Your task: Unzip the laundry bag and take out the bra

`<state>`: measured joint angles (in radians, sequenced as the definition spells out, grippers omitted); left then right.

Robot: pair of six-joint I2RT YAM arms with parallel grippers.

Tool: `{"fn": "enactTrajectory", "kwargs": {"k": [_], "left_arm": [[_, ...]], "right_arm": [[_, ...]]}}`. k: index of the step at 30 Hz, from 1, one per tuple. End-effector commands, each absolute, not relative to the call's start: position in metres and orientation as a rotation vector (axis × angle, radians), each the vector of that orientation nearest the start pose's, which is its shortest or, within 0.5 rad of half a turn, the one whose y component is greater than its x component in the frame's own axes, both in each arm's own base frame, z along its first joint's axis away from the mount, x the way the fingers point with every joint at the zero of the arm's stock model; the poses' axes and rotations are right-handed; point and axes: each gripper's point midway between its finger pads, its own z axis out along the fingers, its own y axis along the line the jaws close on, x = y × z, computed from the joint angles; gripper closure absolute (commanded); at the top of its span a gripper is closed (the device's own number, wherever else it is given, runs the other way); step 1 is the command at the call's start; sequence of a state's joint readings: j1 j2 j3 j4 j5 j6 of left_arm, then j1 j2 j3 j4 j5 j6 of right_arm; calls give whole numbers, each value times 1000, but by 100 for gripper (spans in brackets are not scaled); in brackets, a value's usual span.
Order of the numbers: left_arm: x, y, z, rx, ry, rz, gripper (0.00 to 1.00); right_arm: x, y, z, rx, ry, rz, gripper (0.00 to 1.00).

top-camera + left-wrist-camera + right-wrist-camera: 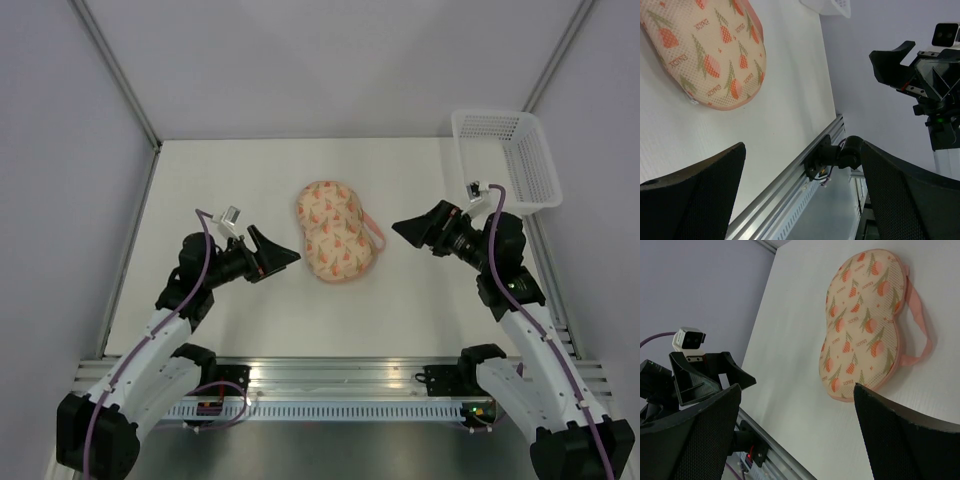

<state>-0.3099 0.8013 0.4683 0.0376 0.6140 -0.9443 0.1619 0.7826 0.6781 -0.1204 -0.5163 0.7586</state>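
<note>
My right gripper grabs the laundry bag by the rim of its near end (360,271) (879,385) next, which will pinch part of its zipper between the fingers.
The laundry bag (333,230) lies closed in the middle of the table, a bean-shaped peach case with orange-red print and a pink loop (374,231) on its right side. It also shows in the left wrist view (705,55) and the right wrist view (865,325). The bra is hidden. My left gripper (290,256) is open and empty, just left of the bag and apart from it. My right gripper (400,230) is open and empty, just right of the loop and apart from it.
A white plastic mesh basket (505,160) stands at the table's back right corner. The metal rail (330,375) runs along the near edge. Grey walls close in the table's left, right and back sides.
</note>
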Motion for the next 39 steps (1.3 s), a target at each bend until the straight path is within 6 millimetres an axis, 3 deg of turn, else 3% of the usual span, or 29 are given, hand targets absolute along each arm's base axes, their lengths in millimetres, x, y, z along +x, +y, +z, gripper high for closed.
{"fn": "enactTrajectory", "kwargs": {"k": [1, 7, 10, 13, 19, 23, 29, 31, 35, 39], "left_arm": [[215, -207, 206, -137, 2052, -1402, 0], [224, -205, 184, -168, 2111, -1352, 0], [228, -204, 173, -197, 2140, -1323, 0], [228, -202, 167, -227, 2149, -1311, 0], [221, -199, 160, -240, 2142, -1318, 0], [214, -198, 158, -240, 2132, -1327, 0], [206, -194, 155, -260, 2109, -1338, 0], [205, -194, 155, -266, 2104, -1343, 0], [202, -194, 153, -268, 2106, -1352, 0], [199, -194, 153, -270, 2105, -1360, 0]], "right_arm": [[265, 159, 264, 155, 1884, 1117, 2], [269, 162, 232, 190, 1907, 1150, 2], [275, 154, 212, 269, 1911, 1081, 2], [275, 150, 175, 349, 1977, 1021, 2], [274, 161, 123, 459, 2017, 996, 2], [273, 177, 97, 527, 2058, 1038, 2], [265, 218, 83, 549, 2067, 1063, 2], [268, 231, 89, 572, 2037, 1107, 2], [266, 260, 70, 592, 2104, 1083, 2], [273, 267, 56, 689, 2091, 1015, 2]]}}
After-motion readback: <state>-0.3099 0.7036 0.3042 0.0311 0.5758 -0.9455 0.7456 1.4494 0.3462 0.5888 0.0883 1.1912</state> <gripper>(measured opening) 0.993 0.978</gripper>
